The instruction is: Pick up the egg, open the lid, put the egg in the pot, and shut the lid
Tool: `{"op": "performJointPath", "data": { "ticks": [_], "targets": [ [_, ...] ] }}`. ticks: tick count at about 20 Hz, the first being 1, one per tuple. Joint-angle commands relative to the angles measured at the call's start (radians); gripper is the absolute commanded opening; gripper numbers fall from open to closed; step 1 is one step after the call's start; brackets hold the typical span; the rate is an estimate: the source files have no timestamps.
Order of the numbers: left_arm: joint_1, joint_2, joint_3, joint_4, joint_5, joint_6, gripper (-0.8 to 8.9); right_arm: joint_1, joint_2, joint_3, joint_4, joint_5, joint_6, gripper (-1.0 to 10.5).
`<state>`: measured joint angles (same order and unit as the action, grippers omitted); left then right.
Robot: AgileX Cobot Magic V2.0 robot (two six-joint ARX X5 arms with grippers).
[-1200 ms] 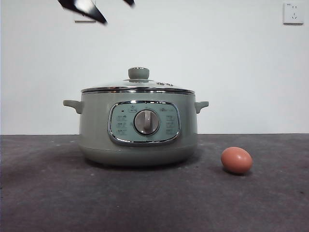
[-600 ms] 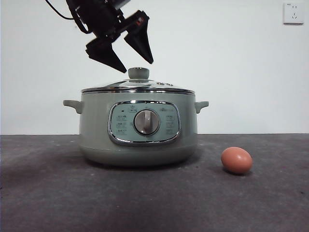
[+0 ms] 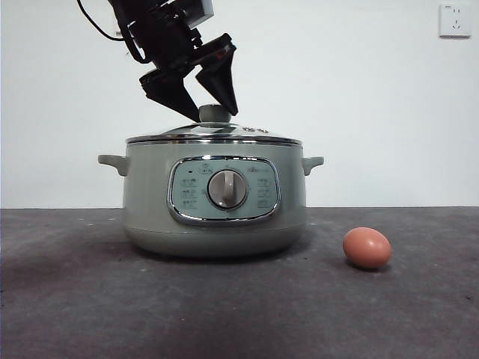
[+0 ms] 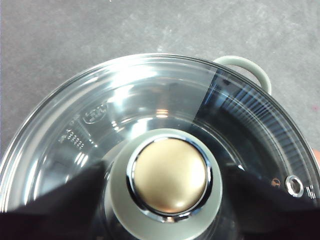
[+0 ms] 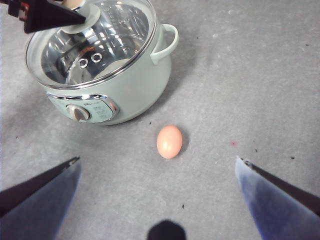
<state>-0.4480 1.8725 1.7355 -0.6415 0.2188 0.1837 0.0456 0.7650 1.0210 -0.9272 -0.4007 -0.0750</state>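
The egg's rounded ends taper off, so my right gripper will next grab the egg by its facing long sides around the middle to pick it up.
The pale green pot [image 3: 150, 202] stands on the table with its glass lid [image 3: 247, 135] on. My left gripper [image 3: 214, 112] is open, coming down from the upper left, with one jaw on each side of the lid's green knob [image 3: 215, 114]. In the left wrist view the knob [image 4: 170, 175] sits between the two dark jaws, above the lid glass [image 4: 130, 100]. The reddish-brown egg [image 3: 367, 248] lies on the table to the right of the pot. My right gripper [image 5: 157, 161] is open and empty, high above the egg [image 5: 169, 141], with the pot [image 5: 135, 95] also below it.
The dark grey table [image 3: 75, 299] runs across the front. A white wall with a socket [image 3: 454, 20] stands behind. The pot's side handle [image 4: 247, 67] juts out past the lid's rim.
My left gripper has come down from the top edge to the lid's knob, and its open jaws now flank it. The pot, lid and egg have not moved.
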Motion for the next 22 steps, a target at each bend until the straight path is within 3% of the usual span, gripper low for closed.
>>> {"op": "performJointPath", "data": {
  "ticks": [1, 7, 9, 22],
  "targets": [
    [-0.003, 0.017, 0.002, 0.002, -0.002, 0.007, 3.04, 0.0, -0.001, 0.003, 0.002, -0.004, 0.003, 6.0],
    [-0.003, 0.017, 0.002, 0.0, 0.018, 0.003, 1.6, 0.0, -0.001, 0.003, 0.002, -0.004, 0.003, 6.0],
    [-0.003, 0.017, 0.002, 0.001, 0.024, 0.001, -0.19, 0.0, -0.001, 0.003, 0.002, -0.003, 0.003, 6.0],
    [0.011, -0.119, 0.002, 0.03, 0.024, 0.0, -0.07, 0.0, 0.078, 0.003, 0.007, -0.002, 0.003, 6.0]
  ]
}}
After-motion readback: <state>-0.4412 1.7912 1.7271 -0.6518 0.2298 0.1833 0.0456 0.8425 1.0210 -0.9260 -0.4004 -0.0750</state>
